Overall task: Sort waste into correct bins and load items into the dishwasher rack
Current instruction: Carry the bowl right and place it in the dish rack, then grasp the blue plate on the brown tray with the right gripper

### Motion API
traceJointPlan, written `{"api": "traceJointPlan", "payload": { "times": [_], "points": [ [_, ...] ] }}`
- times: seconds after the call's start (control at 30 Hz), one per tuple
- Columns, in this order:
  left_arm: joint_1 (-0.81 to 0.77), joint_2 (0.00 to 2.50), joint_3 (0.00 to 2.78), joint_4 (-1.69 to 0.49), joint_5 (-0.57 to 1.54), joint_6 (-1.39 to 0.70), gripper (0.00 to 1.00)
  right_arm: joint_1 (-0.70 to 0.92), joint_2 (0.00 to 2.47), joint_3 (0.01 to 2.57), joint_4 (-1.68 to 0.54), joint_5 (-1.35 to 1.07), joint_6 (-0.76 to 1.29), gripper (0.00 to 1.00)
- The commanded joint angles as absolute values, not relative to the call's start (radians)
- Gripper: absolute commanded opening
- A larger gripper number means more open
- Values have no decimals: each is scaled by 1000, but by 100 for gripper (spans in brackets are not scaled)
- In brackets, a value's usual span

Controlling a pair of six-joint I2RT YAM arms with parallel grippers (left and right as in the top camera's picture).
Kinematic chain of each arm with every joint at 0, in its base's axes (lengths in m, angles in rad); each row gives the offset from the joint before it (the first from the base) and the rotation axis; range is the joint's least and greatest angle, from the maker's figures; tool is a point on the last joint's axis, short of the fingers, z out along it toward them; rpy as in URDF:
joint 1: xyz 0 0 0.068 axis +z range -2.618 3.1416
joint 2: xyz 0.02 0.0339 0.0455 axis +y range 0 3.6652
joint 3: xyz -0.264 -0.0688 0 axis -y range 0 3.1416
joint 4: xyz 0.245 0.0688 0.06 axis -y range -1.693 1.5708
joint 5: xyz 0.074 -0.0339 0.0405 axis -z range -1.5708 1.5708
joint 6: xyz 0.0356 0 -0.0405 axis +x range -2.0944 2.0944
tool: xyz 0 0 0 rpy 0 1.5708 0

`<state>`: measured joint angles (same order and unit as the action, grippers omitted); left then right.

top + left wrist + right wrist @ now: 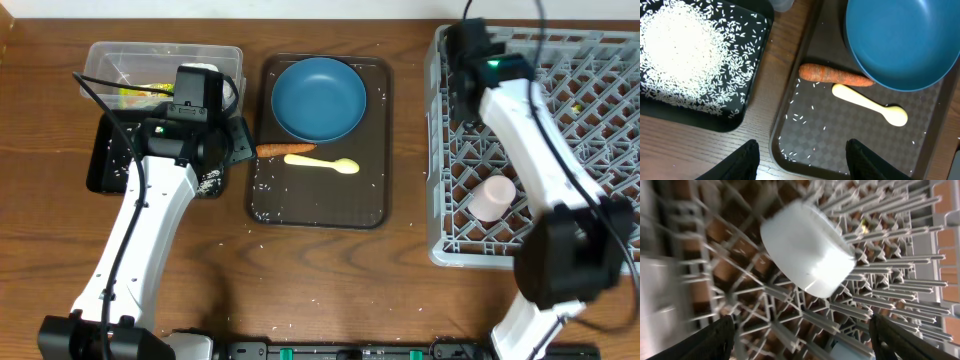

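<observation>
I should grab the dark blue bowl with my right gripper by its rim on the side facing the grey rack. The bowl's far edge then stays free to load between the rack's wires.
An orange carrot (272,150) (835,75) and a yellow spoon (322,162) (870,102) lie on the brown serving tray (320,212) (790,150), in front of the dark blue bowl (320,97) (900,40). Loose rice grains (800,117) dot that tray. The black tray (105,160) (750,100) holds a heap of rice (680,50). The clear tub (160,60) holds a yellow wrapper (140,92). My left gripper (238,145) (802,160) is open and empty above the serving tray's left edge. My right gripper (462,95) (802,340) is open over the grey rack (560,150), close to a white bowl (807,247) resting on its pegs.
A pink cup (493,197) sits in the rack's near left part. A pale blue patch (845,350) shows under the rack pegs at the bottom of the right wrist view. Scattered rice (210,182) lies on the wooden table beside the black tray.
</observation>
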<state>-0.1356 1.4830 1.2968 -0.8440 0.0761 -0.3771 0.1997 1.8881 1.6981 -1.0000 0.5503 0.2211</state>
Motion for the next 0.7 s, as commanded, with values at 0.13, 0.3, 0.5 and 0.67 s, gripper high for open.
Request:
{"api": "traceJointPlan", "payload": {
  "times": [0.13,0.3,0.5,0.67],
  "points": [
    [-183,1492,1300,-828,78,-249,59,198,1682,1700,-959,137,153,85],
    [-242,1492,1300,-791,78,-236,59,213,1686,1699,-891,-141,159,76],
    [-246,1492,1300,-765,78,-268,59,293,1792,1699,-796,-162,287,64],
    [-246,1492,1300,-777,72,-268,59,374,1953,1699,-686,-140,437,58]
  ]
}}
